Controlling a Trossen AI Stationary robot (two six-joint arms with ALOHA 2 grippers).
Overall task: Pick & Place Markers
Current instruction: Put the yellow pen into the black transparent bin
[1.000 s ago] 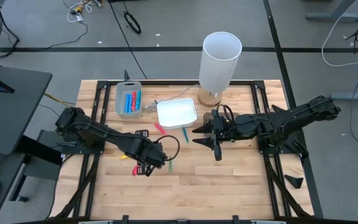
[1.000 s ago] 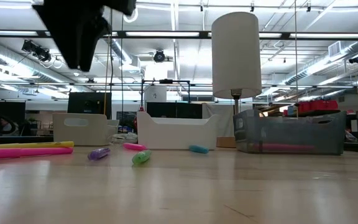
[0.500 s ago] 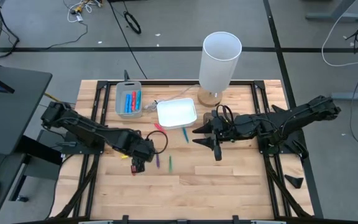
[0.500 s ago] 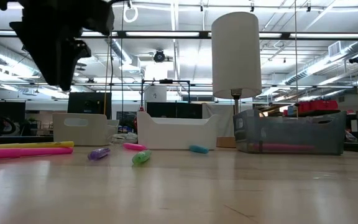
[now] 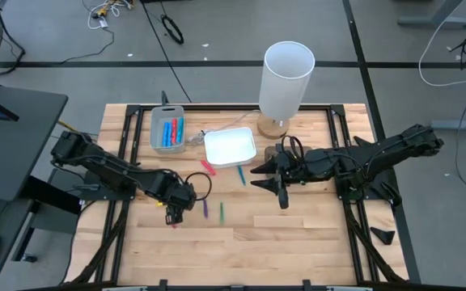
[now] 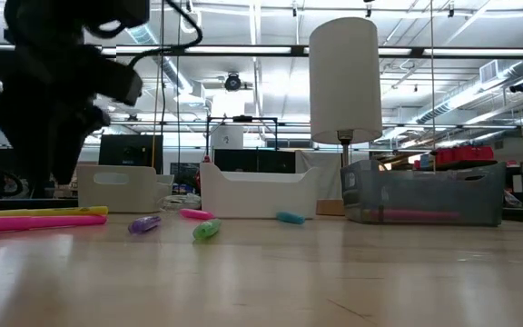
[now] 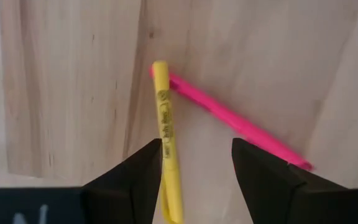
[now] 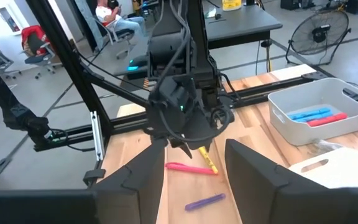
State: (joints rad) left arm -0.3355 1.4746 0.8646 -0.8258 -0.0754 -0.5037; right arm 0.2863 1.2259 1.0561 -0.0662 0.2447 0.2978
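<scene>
My left gripper lowers before it closes, since in the left wrist view its fingers stop above the yellow marker and the table.
A yellow marker and a pink marker lie flat on the wooden table, touching at one end. My left gripper hangs open just above them, pointing down. The yellow marker lies between its fingers, close to one of them. It touches neither marker. More markers lie loose: purple, green, teal and another pink one. My right gripper waits open at mid-table, raised and pointing toward the left arm.
A grey tray holding blue and red markers stands at the far left. Beside it is a white tray. A tall white lamp rises at the far middle. The near half of the table is bare wood.
My left gripper has sunk and gone toward the table's left edge. It now stands low over the yellow and pink markers, and its gap has narrowed. No marker has moved.
</scene>
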